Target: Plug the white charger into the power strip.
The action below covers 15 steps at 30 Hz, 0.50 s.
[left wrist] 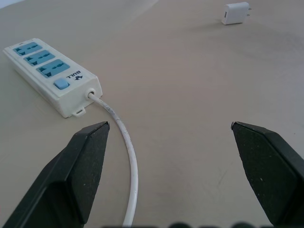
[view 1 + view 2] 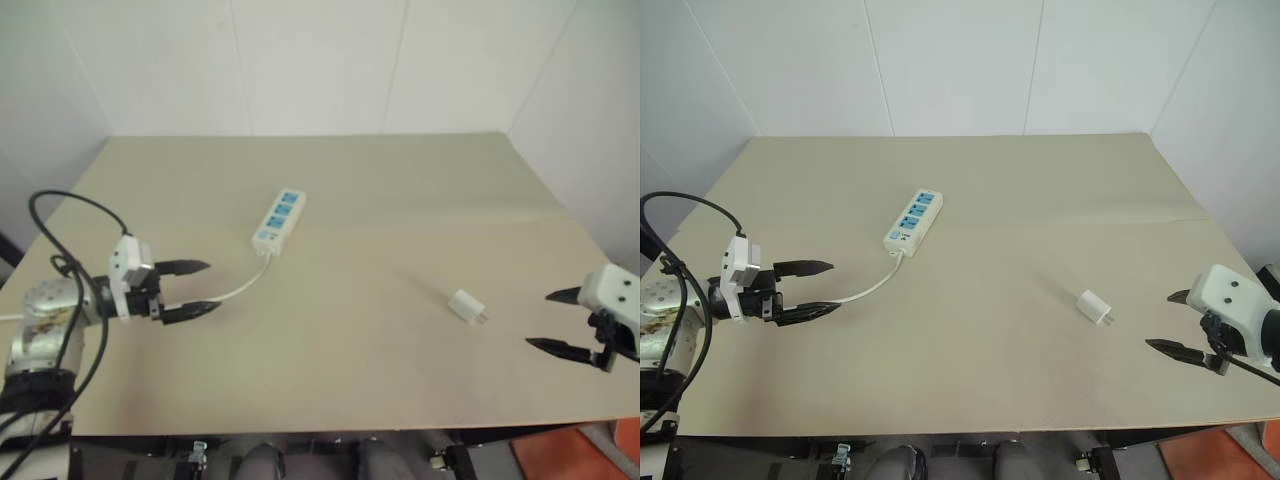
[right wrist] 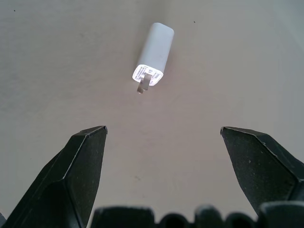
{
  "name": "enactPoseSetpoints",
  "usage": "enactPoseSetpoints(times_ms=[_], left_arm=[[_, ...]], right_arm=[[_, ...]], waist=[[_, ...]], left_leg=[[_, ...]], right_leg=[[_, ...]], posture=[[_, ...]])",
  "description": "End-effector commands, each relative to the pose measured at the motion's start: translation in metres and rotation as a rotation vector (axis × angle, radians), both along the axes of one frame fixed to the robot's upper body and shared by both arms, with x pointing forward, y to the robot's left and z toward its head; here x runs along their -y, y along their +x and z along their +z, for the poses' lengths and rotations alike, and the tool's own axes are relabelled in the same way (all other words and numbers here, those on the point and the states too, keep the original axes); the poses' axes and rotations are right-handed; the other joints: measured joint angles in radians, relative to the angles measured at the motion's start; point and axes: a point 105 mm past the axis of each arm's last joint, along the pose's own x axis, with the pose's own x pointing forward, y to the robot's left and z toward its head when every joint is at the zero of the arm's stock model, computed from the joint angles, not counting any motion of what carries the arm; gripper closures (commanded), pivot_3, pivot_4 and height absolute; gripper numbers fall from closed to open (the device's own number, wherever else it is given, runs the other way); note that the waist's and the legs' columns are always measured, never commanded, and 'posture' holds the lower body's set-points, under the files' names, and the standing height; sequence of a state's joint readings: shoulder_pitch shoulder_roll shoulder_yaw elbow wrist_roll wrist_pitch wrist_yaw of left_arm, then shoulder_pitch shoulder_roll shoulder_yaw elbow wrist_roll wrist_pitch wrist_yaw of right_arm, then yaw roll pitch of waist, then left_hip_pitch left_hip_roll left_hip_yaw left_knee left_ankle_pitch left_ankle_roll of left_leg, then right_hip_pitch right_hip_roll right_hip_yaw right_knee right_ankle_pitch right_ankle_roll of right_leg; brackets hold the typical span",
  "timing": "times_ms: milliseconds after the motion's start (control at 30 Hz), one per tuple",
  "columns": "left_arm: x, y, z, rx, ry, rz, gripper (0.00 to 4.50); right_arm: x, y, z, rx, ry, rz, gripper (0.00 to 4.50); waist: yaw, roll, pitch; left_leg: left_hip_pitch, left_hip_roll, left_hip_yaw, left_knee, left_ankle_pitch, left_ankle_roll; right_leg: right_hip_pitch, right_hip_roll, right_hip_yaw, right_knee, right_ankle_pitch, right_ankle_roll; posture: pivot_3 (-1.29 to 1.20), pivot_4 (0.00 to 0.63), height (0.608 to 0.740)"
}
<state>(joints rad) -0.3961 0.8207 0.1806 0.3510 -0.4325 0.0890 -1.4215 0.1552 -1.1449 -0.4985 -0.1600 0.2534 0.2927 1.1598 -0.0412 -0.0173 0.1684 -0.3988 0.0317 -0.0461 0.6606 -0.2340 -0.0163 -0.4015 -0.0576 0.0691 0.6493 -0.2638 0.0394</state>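
Note:
My left gripper should next grab the power strip across the narrow switch end (image 2: 268, 240), because the power strip (image 2: 279, 220) is too long for the fingers from end to end.
The white charger (image 2: 466, 306) lies flat on the beige table (image 2: 380, 200), right of centre, its metal prongs (image 3: 144, 85) turned toward my right gripper. The power strip (image 2: 279, 220) rests left of centre, a long white bar with three blue socket faces (image 1: 39, 59), and its thin white cord (image 2: 232, 291) trails toward my left gripper. My left gripper (image 2: 205, 288) hovers open just short of the strip's cord end, with nothing between its fingers. At the table's right edge my right gripper (image 2: 548, 320) is open too, a short way from the charger.
White walls enclose the table at the back and on both sides. The table's front edge (image 2: 330, 428) runs just below both grippers. A black cable (image 2: 70, 215) loops over my left arm.

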Motion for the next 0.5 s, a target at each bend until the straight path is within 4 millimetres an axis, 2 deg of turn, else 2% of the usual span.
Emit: enactPoseSetpoints(times_ms=[33,233,500], left_arm=[[-0.0083,0.0025,0.0172,0.060,0.021,0.028,0.02],[-0.0170,0.0016,0.0193,0.069,0.039,0.069,0.02],[-0.0153,0.0026,0.0162,0.072,0.032,0.082,0.02]], right_arm=[[0.0019,0.0003,0.0145,0.062,-0.014,-0.010,0.00],[0.0058,-0.0015,0.0103,0.057,-0.015,-0.027,0.00],[0.0065,-0.0010,0.0100,0.050,-0.018,-0.025,0.00]], waist=[[0.000,0.000,0.000],[0.001,0.000,0.000],[0.000,0.000,0.000]], left_leg=[[0.000,0.000,0.000,0.000,0.000,0.000],[0.000,0.000,0.000,0.000,0.000,0.000],[0.000,0.000,0.000,0.000,0.000,0.000]], right_leg=[[0.000,0.000,0.000,0.000,0.000,0.000],[0.000,0.000,0.000,0.000,0.000,0.000],[0.000,0.000,0.000,0.000,0.000,0.000]], posture=[[0.00,0.150,0.740],[0.00,0.150,0.740],[0.00,0.150,0.740]])
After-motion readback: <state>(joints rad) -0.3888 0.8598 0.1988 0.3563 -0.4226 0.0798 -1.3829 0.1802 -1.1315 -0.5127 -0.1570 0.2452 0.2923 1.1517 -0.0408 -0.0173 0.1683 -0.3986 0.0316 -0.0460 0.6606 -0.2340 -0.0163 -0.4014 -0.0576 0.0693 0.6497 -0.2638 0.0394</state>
